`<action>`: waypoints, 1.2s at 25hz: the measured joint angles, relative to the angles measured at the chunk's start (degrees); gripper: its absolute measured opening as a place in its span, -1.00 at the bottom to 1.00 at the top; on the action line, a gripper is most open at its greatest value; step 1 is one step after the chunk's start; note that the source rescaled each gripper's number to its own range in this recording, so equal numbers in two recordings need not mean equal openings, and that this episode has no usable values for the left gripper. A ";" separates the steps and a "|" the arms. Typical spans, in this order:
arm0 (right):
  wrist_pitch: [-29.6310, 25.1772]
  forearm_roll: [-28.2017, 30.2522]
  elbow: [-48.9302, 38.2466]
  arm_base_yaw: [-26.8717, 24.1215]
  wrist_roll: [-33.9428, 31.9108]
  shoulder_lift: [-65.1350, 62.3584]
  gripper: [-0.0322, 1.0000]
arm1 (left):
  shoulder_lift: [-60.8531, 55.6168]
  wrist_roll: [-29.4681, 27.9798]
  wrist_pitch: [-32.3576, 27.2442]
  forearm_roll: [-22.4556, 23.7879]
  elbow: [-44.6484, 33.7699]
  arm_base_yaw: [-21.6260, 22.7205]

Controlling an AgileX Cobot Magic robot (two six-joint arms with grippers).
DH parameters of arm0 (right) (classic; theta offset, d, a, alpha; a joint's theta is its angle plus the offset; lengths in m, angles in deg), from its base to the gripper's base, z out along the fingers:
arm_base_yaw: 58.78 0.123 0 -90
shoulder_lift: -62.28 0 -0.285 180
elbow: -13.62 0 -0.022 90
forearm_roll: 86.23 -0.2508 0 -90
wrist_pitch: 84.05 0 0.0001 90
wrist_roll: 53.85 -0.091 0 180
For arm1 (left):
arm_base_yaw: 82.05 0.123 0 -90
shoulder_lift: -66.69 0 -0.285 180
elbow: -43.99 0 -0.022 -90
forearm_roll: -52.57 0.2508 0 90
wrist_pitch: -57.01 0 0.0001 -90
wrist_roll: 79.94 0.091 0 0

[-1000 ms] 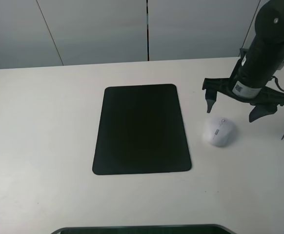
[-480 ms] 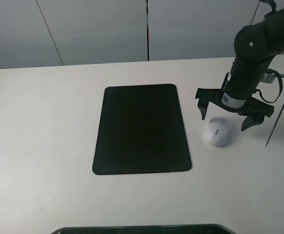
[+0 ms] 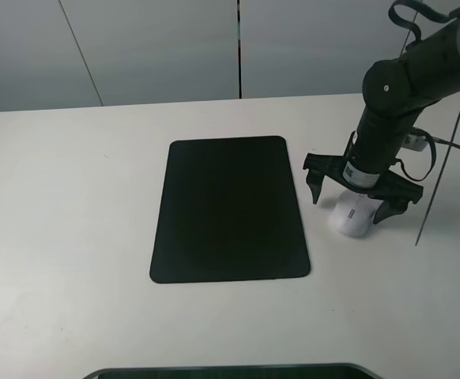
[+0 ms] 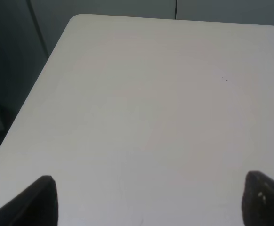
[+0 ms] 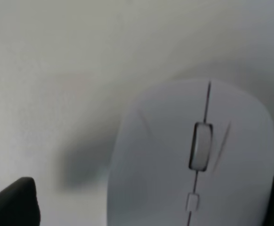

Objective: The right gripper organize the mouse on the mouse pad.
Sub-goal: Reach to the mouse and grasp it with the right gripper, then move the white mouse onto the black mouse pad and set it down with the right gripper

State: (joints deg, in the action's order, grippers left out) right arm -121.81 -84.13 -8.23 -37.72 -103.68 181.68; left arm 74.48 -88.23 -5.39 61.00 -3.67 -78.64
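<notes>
The right gripper grabs the white mouse's [image 3: 352, 218] long side edges next, to set it on the black mouse pad [image 3: 230, 209].
The white mouse [image 3: 352, 218] lies on the table just right of the black mouse pad [image 3: 228, 208], not on it. My right gripper [image 3: 350, 203] hangs over the mouse with its two black fingers spread wide, one on each side, and the arm hides the mouse's far end. In the right wrist view the mouse [image 5: 193, 155] fills the lower right-centre of the frame, grey scroll wheel showing, with a fingertip [image 5: 12, 202] at each lower corner. The left gripper [image 4: 149, 200] is open over bare table and does not show in the exterior high view.
The white table [image 3: 72, 197] ends at a rounded far left corner, also seen in the left wrist view [image 4: 76, 21]. A grey panelled wall [image 3: 159, 47] stands behind. A dark object [image 3: 230, 371] sits at the table's near edge. Black cables [image 3: 431, 158] hang by the right arm.
My right gripper has moved left and down, from beside and above the mouse to straddling it. The fingers stay spread. The mouse and pad have not moved.
</notes>
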 joint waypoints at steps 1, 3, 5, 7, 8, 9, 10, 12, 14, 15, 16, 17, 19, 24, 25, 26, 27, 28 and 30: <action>0.00 0.00 0.00 0.00 0.00 0.25 1.00 | 0.00 0.00 0.00 0.00 0.00 0.00; 0.00 -0.14 0.00 0.00 0.00 0.89 1.00 | 0.00 0.00 0.00 0.00 0.00 0.00; -0.14 -0.14 0.00 0.00 0.00 1.12 1.00 | 0.00 0.00 0.00 0.00 0.00 0.00; -0.28 -0.14 0.00 0.00 0.00 1.21 1.00 | 0.00 0.00 0.00 0.00 0.00 0.00; -0.28 -0.14 0.00 0.00 0.00 1.21 1.00 | 0.00 0.00 0.00 0.00 0.00 0.00; -0.28 -0.14 0.00 0.00 0.00 1.26 0.83 | 0.00 0.00 0.00 0.00 0.00 0.00; -0.18 -0.14 0.00 0.00 0.00 1.26 0.41 | 0.00 0.00 0.00 0.00 0.00 0.00; -0.18 -0.14 0.00 0.00 0.00 1.35 -0.81 | 0.00 0.00 0.00 0.00 0.00 0.00; -0.08 -0.14 0.00 0.00 0.00 1.35 -0.93 | 0.00 0.00 0.00 0.00 0.00 0.00; -0.08 -0.14 0.00 0.00 0.00 1.35 -0.93 | 0.00 0.00 0.00 0.00 0.00 0.00; -0.08 -0.14 0.00 0.00 0.00 1.39 -0.93 | 0.00 0.00 0.00 0.00 0.00 0.00; -0.08 -0.14 0.00 0.00 0.00 1.39 -0.93 | 0.00 0.00 0.00 0.00 0.00 0.00; 0.02 -0.14 0.00 0.00 0.00 1.48 -0.93 | 0.00 0.00 0.00 0.00 0.00 0.00; 0.02 -0.14 0.00 0.00 0.00 1.48 -0.93 | 0.00 0.00 0.00 0.00 0.00 0.00; 0.02 -0.14 0.00 0.00 0.00 1.48 -0.93 | 0.00 0.00 0.00 0.00 0.00 0.00; 0.02 -0.14 0.00 0.00 0.00 1.48 -0.93 | 0.00 0.00 0.00 0.00 0.00 0.00; 0.02 -0.14 0.00 0.00 0.00 1.48 -0.93 | 0.00 0.00 0.00 0.00 0.00 0.00; 0.02 -0.14 0.00 0.00 0.00 1.48 -0.93 | 0.00 0.00 0.00 0.00 0.00 0.00; 0.02 -0.14 0.00 0.00 0.00 1.48 -0.93 | 0.00 0.00 0.00 0.00 0.00 0.00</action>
State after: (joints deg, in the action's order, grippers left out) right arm -121.79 -84.27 -8.23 -37.72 -103.68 183.16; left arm 74.48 -88.23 -5.39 61.00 -3.67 -78.64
